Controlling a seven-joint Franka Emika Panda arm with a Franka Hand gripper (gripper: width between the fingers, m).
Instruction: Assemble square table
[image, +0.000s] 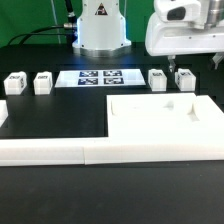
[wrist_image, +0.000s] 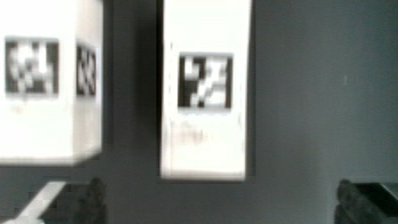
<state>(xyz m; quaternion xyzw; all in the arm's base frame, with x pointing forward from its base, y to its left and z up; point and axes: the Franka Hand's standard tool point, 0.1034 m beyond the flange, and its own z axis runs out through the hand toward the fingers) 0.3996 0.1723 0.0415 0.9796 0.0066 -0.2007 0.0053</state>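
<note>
The leg needs to be fitted to the white slab (image: 165, 118) for the square table. My gripper will next grab the leg by its tagged body (image: 185, 80).
The square table's white slab (image: 165, 118) lies flat at the exterior view's right, with a raised rim. Two short white tagged legs (image: 14, 84) (image: 42, 82) stand at the exterior view's left. Two more legs (image: 158, 78) (image: 185, 79) stand behind the slab. My gripper (image: 180, 64) hangs just above these two. In the wrist view one leg (wrist_image: 210, 90) lies centred ahead of the open gripper (wrist_image: 217, 205), and the other leg (wrist_image: 45, 85) is beside it. Both dark fingertips (wrist_image: 71, 200) stand wide apart with nothing between them.
The marker board (image: 100, 77) lies in front of the robot base (image: 100, 30). A long low white border wall (image: 100, 152) runs along the front of the black table, against the slab's near edge.
</note>
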